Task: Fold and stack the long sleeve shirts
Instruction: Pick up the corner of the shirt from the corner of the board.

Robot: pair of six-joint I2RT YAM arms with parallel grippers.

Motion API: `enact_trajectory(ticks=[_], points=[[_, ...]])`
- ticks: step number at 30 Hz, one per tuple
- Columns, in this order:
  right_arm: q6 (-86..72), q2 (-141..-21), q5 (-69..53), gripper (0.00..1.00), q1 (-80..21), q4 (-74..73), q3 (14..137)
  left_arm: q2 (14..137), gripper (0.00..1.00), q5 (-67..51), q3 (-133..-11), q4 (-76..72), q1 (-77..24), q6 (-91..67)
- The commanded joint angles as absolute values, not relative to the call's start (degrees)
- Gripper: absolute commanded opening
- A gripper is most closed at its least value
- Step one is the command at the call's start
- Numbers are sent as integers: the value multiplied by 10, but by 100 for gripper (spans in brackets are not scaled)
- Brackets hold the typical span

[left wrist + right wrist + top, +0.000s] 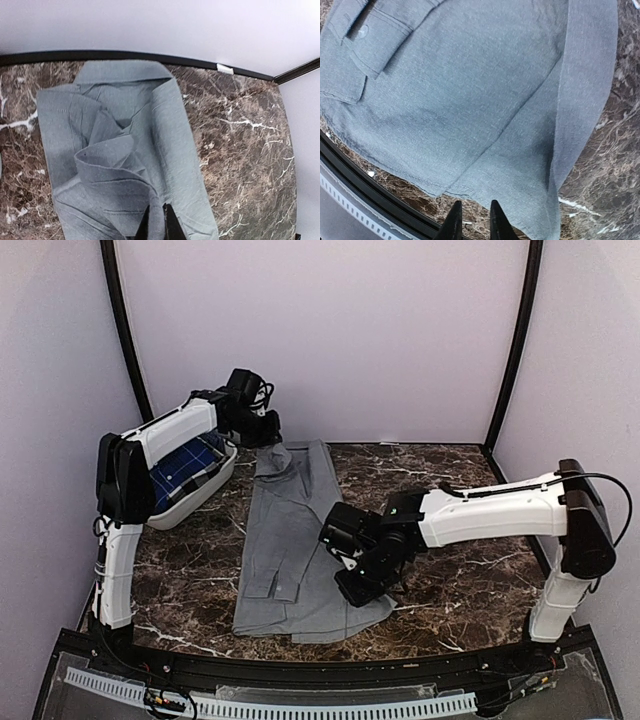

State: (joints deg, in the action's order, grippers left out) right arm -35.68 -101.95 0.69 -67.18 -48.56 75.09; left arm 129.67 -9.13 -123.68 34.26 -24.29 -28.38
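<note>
Next, my right gripper grabs the grey shirt's free side edge at the hem corner to fold that side inward.
The grey long sleeve shirt lies lengthwise down the middle of the table, its collar end at the back. My left gripper is shut on a fold of that cloth near the collar and holds it bunched up off the table; the left wrist view has the pinched fold between the jaws above the rumpled shirt. My right gripper hovers over the shirt's near right part. In the right wrist view its jaws stand slightly open with nothing between them, just past the hem. The plaid shirt lies in the basket.
The white oval basket stands at the left back, under the left arm. Dark marble table shows to the right of the shirt. A black rail runs along the near edge. A buttoned cuff lies on the shirt's near part.
</note>
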Motion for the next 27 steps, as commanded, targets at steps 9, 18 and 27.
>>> enact_trajectory(ticks=[9, 18, 27], points=[[-480, -837, 58, 46, -660, -417, 558, 1258, 0, -119, -1299, 320, -237, -265], [-506, -813, 59, 50, -664, -318, 495, 1254, 0, -146, -1304, 266, -237, -283], [-506, -850, 84, 0, -664, -339, 525, 1254, 1, -173, -1316, 179, -237, -311]])
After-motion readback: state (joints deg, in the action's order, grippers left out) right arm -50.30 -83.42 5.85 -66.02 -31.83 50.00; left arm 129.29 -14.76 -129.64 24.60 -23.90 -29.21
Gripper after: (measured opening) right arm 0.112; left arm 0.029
